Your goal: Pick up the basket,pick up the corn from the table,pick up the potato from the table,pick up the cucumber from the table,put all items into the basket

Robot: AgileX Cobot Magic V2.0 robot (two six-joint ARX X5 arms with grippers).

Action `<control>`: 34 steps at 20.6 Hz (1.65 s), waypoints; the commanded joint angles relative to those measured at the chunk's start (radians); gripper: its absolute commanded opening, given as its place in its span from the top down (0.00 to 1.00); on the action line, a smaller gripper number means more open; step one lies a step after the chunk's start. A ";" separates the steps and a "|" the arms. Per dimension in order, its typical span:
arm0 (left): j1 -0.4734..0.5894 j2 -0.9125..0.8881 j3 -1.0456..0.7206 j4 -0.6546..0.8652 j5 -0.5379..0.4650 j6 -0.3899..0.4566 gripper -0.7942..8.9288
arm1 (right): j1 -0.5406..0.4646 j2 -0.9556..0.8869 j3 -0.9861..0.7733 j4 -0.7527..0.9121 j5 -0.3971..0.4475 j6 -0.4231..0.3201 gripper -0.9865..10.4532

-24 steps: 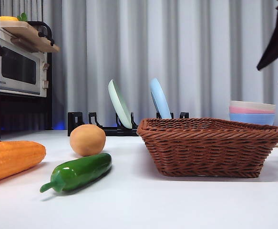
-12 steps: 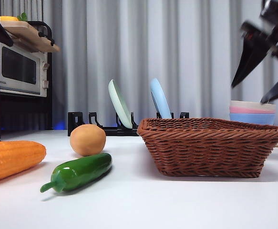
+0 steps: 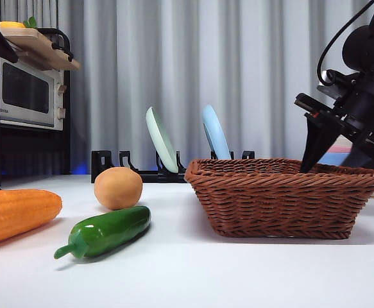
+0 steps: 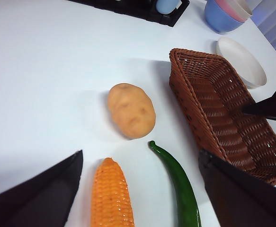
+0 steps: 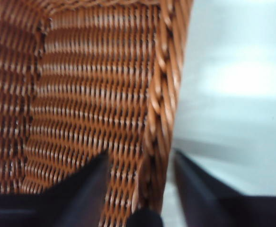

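Note:
I need to grab the basket (image 3: 283,199) by its braided rim with my right gripper, so its inside stays free for the corn, potato and green chili pepper.
The brown wicker basket (image 3: 283,199) stands on the right of the white table (image 3: 206,276). My right gripper (image 3: 331,165) hangs at its right rim, open, one jaw inside the basket and one outside; the right wrist view shows the braided rim (image 5: 164,94) between the jaws of the right gripper (image 5: 140,158). Left of the basket lie the potato (image 3: 117,187), the green chili pepper and the orange corn (image 3: 17,213). High above them my left gripper (image 4: 141,153) is open and holds nothing, over the potato (image 4: 130,111), corn (image 4: 110,194) and chili pepper.
A black dish rack with a green plate (image 3: 161,138) and a blue plate (image 3: 214,131) stands behind the basket. A microwave (image 3: 23,93) sits on a shelf at far left. Stacked pastel bowls (image 4: 225,12) and a white plate (image 4: 242,59) lie beyond the basket.
My right arm has come down from the top right corner to the basket's right rim, jaws now astride it. The vegetables and the basket have not moved.

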 commanded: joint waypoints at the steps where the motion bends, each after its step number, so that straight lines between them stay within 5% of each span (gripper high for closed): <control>1: -0.010 0.024 0.005 0.008 -0.001 -0.011 0.50 | 0.000 0.001 0.006 0.006 0.002 -0.002 0.93; 10: -0.238 0.408 0.266 -0.014 -0.177 -0.014 0.50 | -0.002 -0.161 0.008 0.004 0.002 0.029 0.93; 14: -0.369 0.632 0.437 -0.069 -0.356 -0.005 0.42 | -0.002 -0.264 0.008 -0.004 0.003 0.029 0.93; 20: -0.434 0.873 0.583 -0.076 -0.478 0.013 0.42 | -0.009 -0.369 0.008 -0.032 0.003 0.028 0.93; 27: -0.441 1.003 0.591 -0.037 -0.466 0.013 0.43 | -0.016 -0.389 0.008 -0.045 0.003 0.028 0.93; 28: -0.443 1.003 0.591 -0.038 -0.467 0.018 0.48 | -0.016 -0.389 0.008 -0.045 0.003 0.028 0.93; 30: -0.446 1.000 0.592 -0.030 -0.469 0.061 0.83 | -0.015 -0.389 0.008 -0.045 0.003 0.028 0.93; 31: -0.446 0.998 0.592 -0.030 -0.470 0.068 0.93 | -0.015 -0.389 0.008 -0.045 0.003 0.028 0.93; 34: -0.446 0.947 0.597 -0.079 -0.469 0.090 0.93 | -0.015 -0.387 0.008 -0.041 0.003 0.028 0.93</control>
